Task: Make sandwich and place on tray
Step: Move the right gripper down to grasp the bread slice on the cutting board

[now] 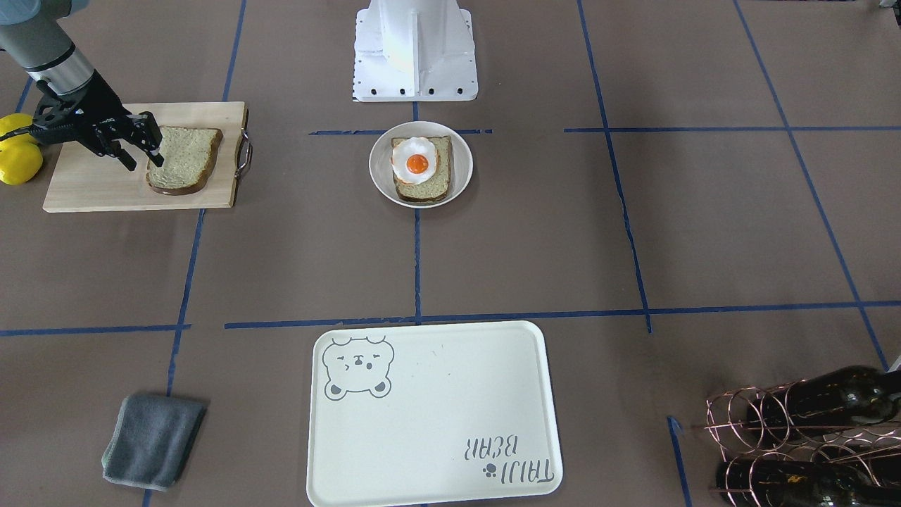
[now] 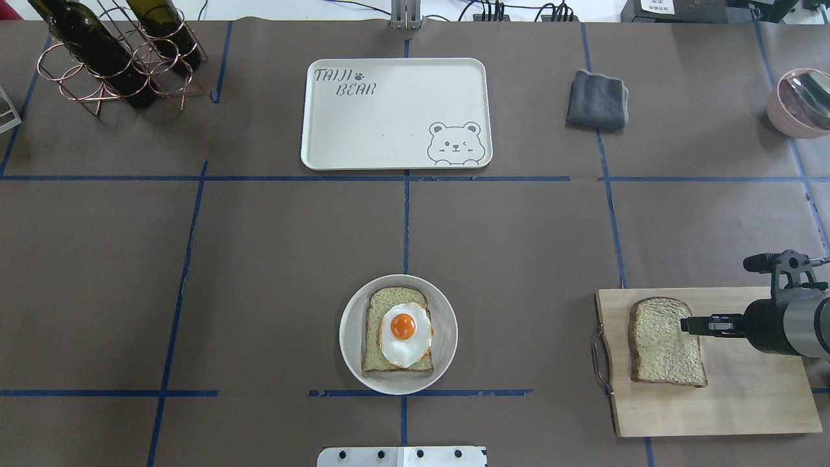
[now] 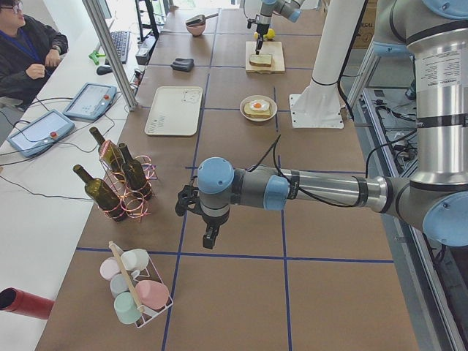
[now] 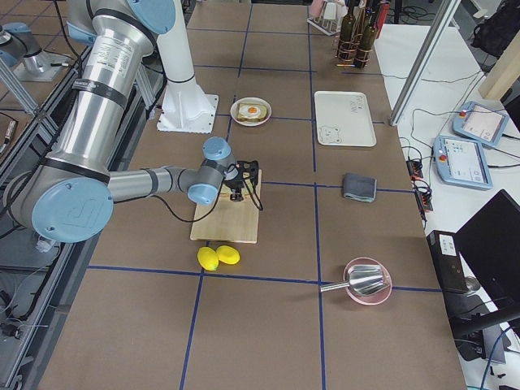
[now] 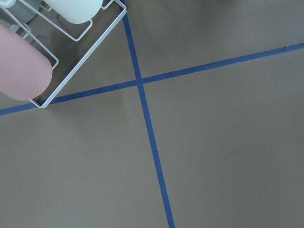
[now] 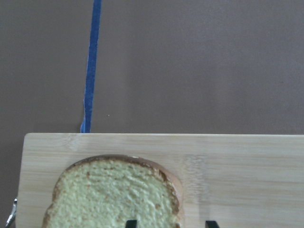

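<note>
The slice of speckled tan bread should top the fried egg and finish the sandwich, so my right gripper needs to grab it by its crust edge (image 6: pixel 177 202) next.
One slice of speckled bread (image 1: pixel 186 158) lies on the wooden cutting board (image 1: pixel 91 183). My right gripper (image 1: pixel 144 162) is open and low over the slice's edge. The right wrist view shows its fingertips (image 6: pixel 130 223) straddling the crust edge of the bread (image 6: pixel 114 194). The second slice (image 1: pixel 436 186) lies on a round white plate (image 1: pixel 380 172) with the fried egg (image 1: pixel 415 162) on top. The cream bear tray (image 1: pixel 436 415) holds nothing. My left gripper (image 3: pixel 210 238) hangs over the table far from the food; I cannot tell whether it is open or shut.
Two yellow lemons (image 1: pixel 17 151) sit beside the cutting board. A grey cloth (image 2: pixel 596 100) and a pink bowl (image 2: pixel 801 104) lie on the right side. A copper rack with wine bottles (image 2: pixel 117 58) stands far left. A wire rack of cups (image 5: pixel 28 61) is near the left gripper.
</note>
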